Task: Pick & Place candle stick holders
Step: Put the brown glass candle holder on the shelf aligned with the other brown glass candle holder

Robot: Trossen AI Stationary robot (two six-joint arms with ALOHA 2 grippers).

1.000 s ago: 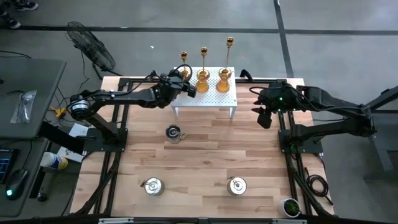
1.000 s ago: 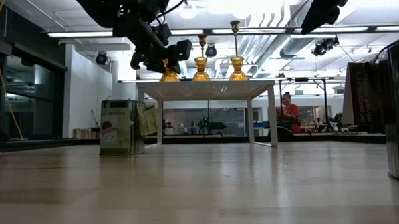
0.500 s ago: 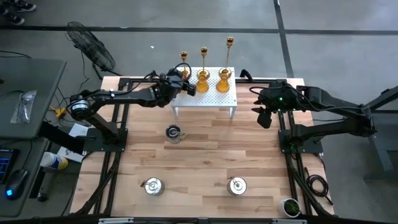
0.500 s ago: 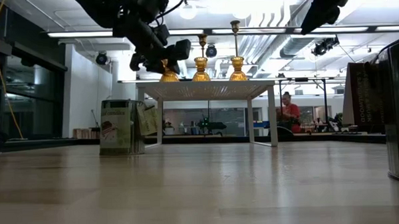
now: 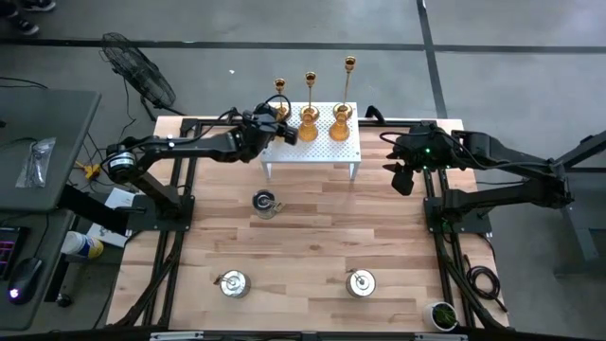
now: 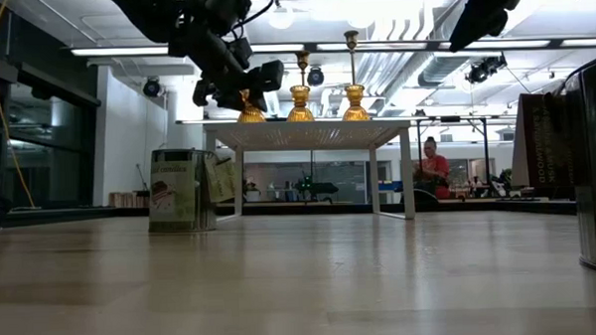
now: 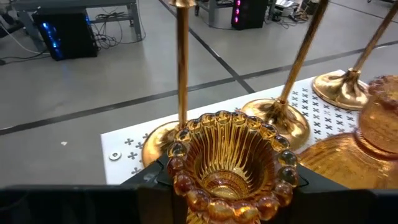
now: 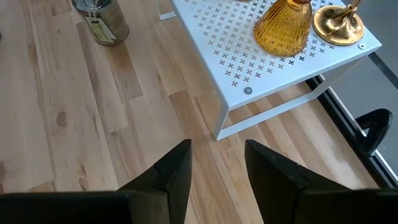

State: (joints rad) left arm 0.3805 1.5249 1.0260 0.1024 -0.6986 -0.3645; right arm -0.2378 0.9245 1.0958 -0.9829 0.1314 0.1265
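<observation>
My left gripper is ready to open: the amber cup (image 7: pixel 230 165) is upright, and its foot is at the rack's top (image 7: pixel 138 144), inside the rack's edge.
Three gold candlesticks (image 5: pixel 310 83) stand by their round bases along the far edge of the white perforated rack (image 5: pixel 322 152). Two amber cups (image 5: pixel 325 120) stand on the rack in front of them. My left gripper (image 5: pixel 284 134) is at the rack's left end, shut on a third amber cup (image 7: pixel 227 158). Three silvery pots (image 5: pixel 264 202) (image 5: pixel 232 282) (image 5: pixel 360 282) stand on the wooden table. My right gripper (image 8: pixel 214 165) hangs open above the table to the right of the rack, with nothing between its fingers. My left gripper pinches the amber cup between its two fingers, one on each side of the ribbed wall (image 7: pixel 180 180) just under the beaded rim. The fingers come nearly level from the table's left. The cup stands upright, mouth up, its foot (image 6: pixel 252 117) level with the rack's top; whether it rests there, I cannot tell.
The rack stands on thin legs (image 6: pixel 410 174) with open space beneath. A fan (image 5: pixel 137 66) and a side table with a computer mouse (image 5: pixel 38 142) are off the table's left. A person in red (image 6: pixel 432 168) is far back in the room.
</observation>
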